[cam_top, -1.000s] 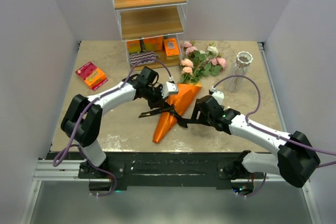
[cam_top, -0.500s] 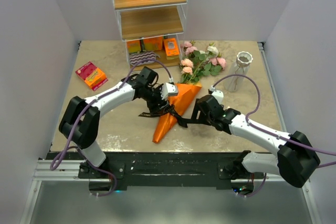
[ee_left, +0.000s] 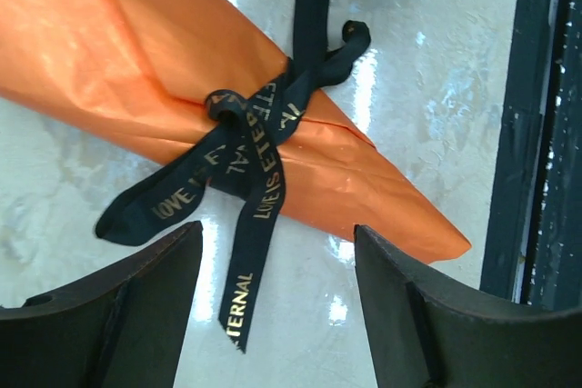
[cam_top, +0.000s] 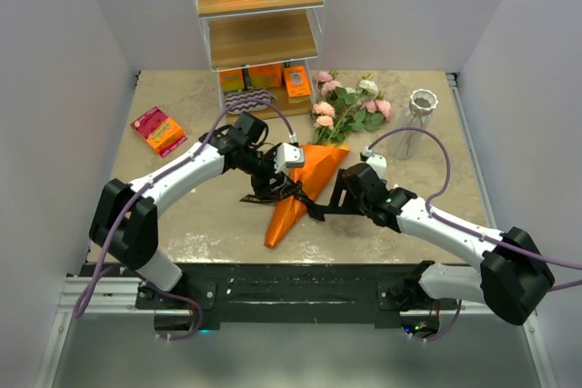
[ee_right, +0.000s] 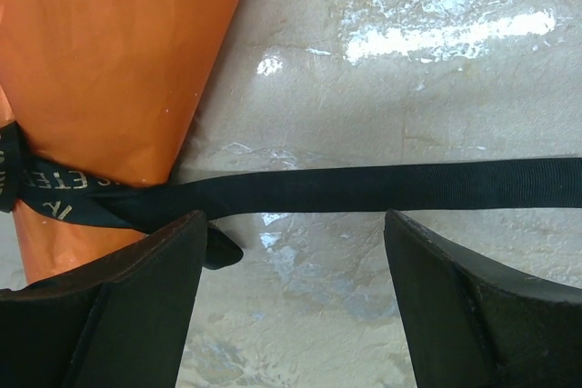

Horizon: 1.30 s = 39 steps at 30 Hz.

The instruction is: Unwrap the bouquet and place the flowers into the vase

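Note:
I am holding my fingers above the ribbon tail (ee_left: 238,302) in the left wrist view, so my left gripper needs to go down first and then close on the ribbon tail.
The bouquet lies mid-table in its orange paper cone (cam_top: 305,184), with the flowers (cam_top: 346,108) spilling out toward the back. A black ribbon (ee_left: 245,134) with gold lettering is knotted round the cone. My left gripper (cam_top: 265,190) hovers open just left of the knot, and one loose ribbon tail (ee_left: 238,302) lies on the table between its fingers. On the cone's right side my right gripper (cam_top: 329,204) is open, with a taut ribbon strand (ee_right: 382,185) running across the table just beyond its fingertips. The clear vase (cam_top: 418,120) stands upright at the back right.
A clear shelf rack (cam_top: 259,38) holding boxes stands at the back centre. An orange and pink box (cam_top: 159,130) lies at the left. The dark rail of the table's near edge (ee_left: 536,134) is close to the cone's tip.
My left gripper has opened and let go of the ribbon tail it was pinching; the tail now lies loose. Its arm has shifted slightly left. The right arm has not moved.

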{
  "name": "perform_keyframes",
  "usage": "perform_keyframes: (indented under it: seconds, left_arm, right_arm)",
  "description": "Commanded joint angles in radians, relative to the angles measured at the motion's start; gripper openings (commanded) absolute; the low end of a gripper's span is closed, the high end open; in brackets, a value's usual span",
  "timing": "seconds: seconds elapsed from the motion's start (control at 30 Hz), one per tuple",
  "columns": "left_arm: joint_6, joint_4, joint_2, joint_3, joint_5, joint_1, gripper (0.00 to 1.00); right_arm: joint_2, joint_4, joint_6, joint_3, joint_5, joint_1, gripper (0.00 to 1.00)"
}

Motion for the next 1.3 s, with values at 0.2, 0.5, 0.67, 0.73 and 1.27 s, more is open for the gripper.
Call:
perform_keyframes:
  seconds: [0.2,0.5,0.67,0.73,1.27]
  left_arm:
    - [0.008,0.089,0.113,0.001,0.029,0.004,0.69]
    - [-0.004,0.151,0.189,-0.005,0.018,0.004,0.66]
    - [-0.018,0.175,0.190,-0.002,0.030,0.004,0.53]
    - [-0.021,0.172,0.199,0.007,0.033,0.004,0.38]
    - [-0.018,0.059,0.052,0.035,0.038,0.135,0.00]
  right_arm:
    - [-0.065,0.041,-0.012,-0.018,-0.006,-0.002,0.82]
    - [-0.077,0.026,-0.020,0.003,0.004,-0.003,0.82]
    - [-0.076,0.036,-0.020,0.000,0.000,-0.005,0.82]
    - [-0.074,0.041,-0.017,-0.006,-0.002,-0.003,0.82]
    - [0.013,0.171,-0.041,-0.058,-0.013,-0.005,0.79]
